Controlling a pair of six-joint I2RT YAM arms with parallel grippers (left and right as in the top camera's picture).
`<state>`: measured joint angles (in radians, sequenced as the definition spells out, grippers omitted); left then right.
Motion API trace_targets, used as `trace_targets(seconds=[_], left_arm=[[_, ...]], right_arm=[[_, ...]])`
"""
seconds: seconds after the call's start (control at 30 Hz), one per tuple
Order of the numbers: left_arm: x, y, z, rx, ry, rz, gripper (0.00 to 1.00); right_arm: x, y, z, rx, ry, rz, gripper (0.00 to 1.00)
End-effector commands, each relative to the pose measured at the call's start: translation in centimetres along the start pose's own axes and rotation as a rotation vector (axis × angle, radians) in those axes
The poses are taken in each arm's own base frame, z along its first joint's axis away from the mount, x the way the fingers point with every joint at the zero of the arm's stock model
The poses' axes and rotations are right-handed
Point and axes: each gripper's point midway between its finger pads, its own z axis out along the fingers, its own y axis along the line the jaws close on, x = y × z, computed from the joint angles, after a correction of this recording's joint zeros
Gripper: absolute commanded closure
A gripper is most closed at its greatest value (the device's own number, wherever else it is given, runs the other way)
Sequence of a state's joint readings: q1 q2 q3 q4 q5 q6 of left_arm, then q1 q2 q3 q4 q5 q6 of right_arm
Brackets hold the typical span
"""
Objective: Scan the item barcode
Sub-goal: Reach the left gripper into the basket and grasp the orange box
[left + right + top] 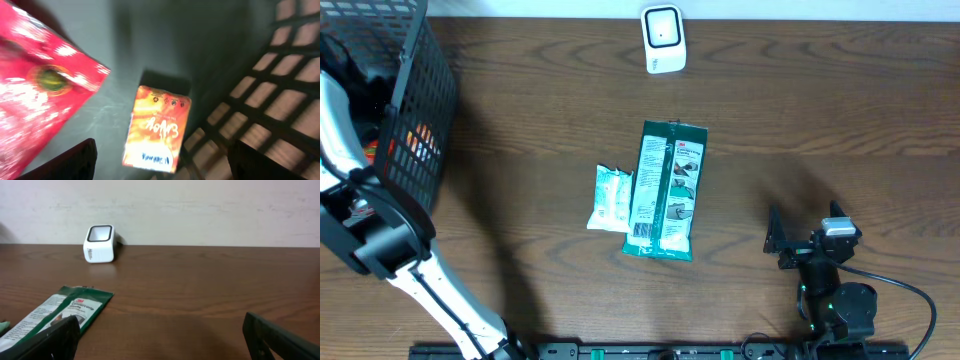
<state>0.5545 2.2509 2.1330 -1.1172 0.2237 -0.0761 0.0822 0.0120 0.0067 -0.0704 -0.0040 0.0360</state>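
Observation:
I should lower my left gripper to the packet before I close on the orange packet (421, 142) (157, 125). The packet lies flat below my fingers, so they would miss the packet if I closed now.
In the left wrist view my left gripper (162, 150) stands open inside the grey plastic basket (280, 75), just above an orange packet (157, 125) lying flat on the basket floor, not touching it. A red packet (35, 85) lies to its left. The white barcode scanner (663, 38) stands at the far middle of the table and also shows in the right wrist view as the scanner (100, 243). My right gripper (785, 243) rests low at the front right, open and empty, facing the scanner.
A green 3M packet (665, 190) and a small white packet (610, 198) lie side by side mid-table; the green packet (60, 312) reaches close to my right gripper's left finger. The basket (410, 110) fills the far left corner, with my left arm (370, 230) reaching in.

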Motion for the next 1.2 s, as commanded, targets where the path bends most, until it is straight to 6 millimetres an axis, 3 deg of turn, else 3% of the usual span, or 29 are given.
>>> trace_targets(seconds=[0.0, 0.27, 0.63, 0.73, 0.8, 0.9, 1.17], left_arm=[[0.7, -0.1, 2.4, 0.031, 0.058, 0.025, 0.16], [1.5, 2.5, 5.2, -0.095, 0.108, 0.018, 0.31], [1.0, 5.4, 4.5, -0.265, 0.079, -0.018, 0.45], [1.0, 4.5, 4.3, -0.218, 0.075, -0.04, 0.47], [0.9, 2.0, 4.2, -0.078, 0.079, -0.042, 0.47], [0.7, 0.3, 3.7, 0.017, 0.073, -0.042, 0.41], [1.6, 0.6, 4.6, -0.021, 0.101, -0.009, 0.36]], right_arm=[[0.0, -0.2, 0.0, 0.008, -0.001, -0.014, 0.01], [0.0, -0.2, 0.0, 0.008, 0.0, -0.014, 0.01], [0.0, -0.2, 0.0, 0.008, 0.0, -0.014, 0.01], [0.0, -0.2, 0.0, 0.008, 0.0, -0.014, 0.01], [0.0, -0.2, 0.0, 0.008, 0.0, -0.014, 0.01], [0.0, -0.2, 0.0, 0.008, 0.0, -0.014, 0.01], [0.0, -0.2, 0.0, 0.008, 0.0, -0.014, 0.01]])
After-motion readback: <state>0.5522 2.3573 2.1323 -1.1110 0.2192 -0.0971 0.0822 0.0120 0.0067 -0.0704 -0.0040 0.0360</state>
